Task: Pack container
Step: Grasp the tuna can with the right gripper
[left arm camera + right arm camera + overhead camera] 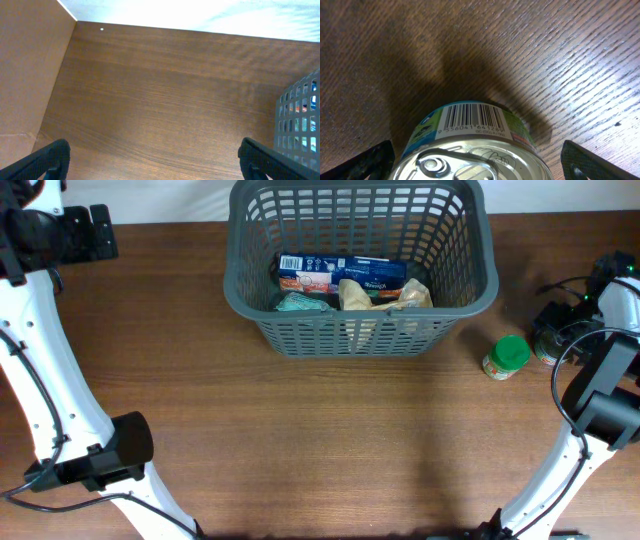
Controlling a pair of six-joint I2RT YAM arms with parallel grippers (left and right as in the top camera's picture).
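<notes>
The robot's right gripper should next hold the tin can by its labelled sides to pack it into the basket (360, 260). The can's pull-tab top stays free that way.
The container, a dark grey slotted basket (360, 260), stands at the back middle of the table and holds a blue box (340, 272), a teal packet and tan bags. Its wall shows at the right edge of the left wrist view (300, 120). My right gripper (477, 162) is open, its fingers on either side of a pull-tab tin can (470, 145) with a barcode label that stands on the table; in the overhead view the can (545, 345) is at the far right. My left gripper (157, 160) is open and empty above bare wood at the far left.
A green-lidded jar (507, 357) stands on the table right of the basket, just left of the can. Cables lie near the right arm. The table's back edge meets a white wall (200, 12).
</notes>
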